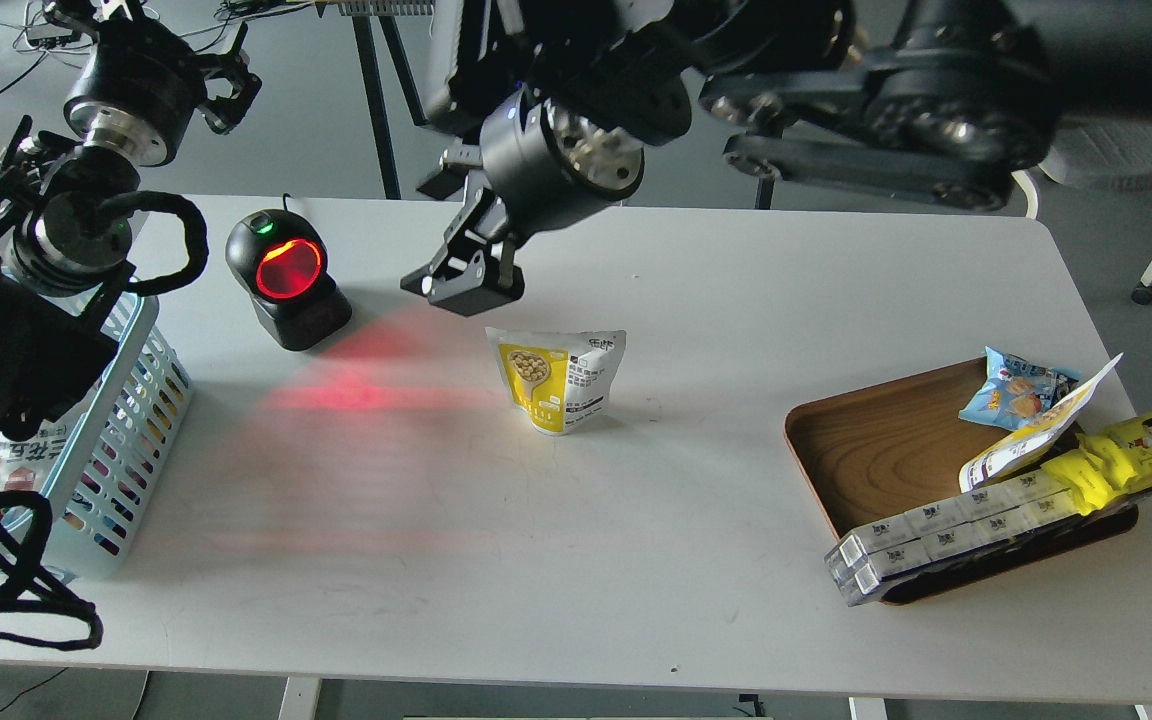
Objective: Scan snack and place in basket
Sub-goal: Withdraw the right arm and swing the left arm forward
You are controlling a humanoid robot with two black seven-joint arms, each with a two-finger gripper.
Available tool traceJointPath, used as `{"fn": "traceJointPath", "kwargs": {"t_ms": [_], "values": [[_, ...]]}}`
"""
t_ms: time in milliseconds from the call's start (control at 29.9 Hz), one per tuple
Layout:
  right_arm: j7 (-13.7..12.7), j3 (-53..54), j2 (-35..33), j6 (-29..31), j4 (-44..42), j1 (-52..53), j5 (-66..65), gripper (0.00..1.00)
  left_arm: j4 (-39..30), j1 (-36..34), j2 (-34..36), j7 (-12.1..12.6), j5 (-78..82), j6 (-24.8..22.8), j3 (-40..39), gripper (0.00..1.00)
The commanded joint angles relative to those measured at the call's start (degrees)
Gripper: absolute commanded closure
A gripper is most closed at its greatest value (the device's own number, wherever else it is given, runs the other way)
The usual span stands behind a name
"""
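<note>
The snack next needs to be gripped by the side of its body with the robot's left gripper, so that it can be scanned and placed in the basket.
The snack, a pouch with a yellow front and white printed side, stands upright on the white table near its middle, free of any gripper. My right gripper hangs open and empty just above and to the left of the pouch's top. The light blue basket stands at the table's left edge, partly hidden by my left arm. My left gripper is raised beyond the table's far left corner, open and empty.
A black scanner with a glowing red window stands at the far left and casts red light on the table. A brown wooden tray at the right holds a blue packet, a yellow cartoon-face packet and boxed cartons.
</note>
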Motion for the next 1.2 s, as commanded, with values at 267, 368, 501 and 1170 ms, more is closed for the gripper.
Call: {"fn": "traceJointPath", "kwargs": {"t_ms": [267,368,501,1170], "values": [[0.0,8.4,-23.5,1.1,3.4,-3.8,2.0,0.05,-0.5,-0.3,-0.2,0.1,0.0,-0.2,0.3,0.00],[0.0,10.0,-28.0,1.1,4.1,-5.6,4.6,0.04,-0.5,-0.7,-0.3,0.1,0.0,-0.2,0.3,0.00],[0.0,10.2,-34.0,1.1,5.1,-6.7,7.0,0.02,-0.5,-1.2,-0.3,0.1,0.0,-0.3,0.3,0.00],[0.0,11.4,-45.9,1.0,-5.0,-21.4,49.4,0.01,-3.1,-3.0,-0.3,0.2,0.1,-1.5,0.3,0.00]]}}
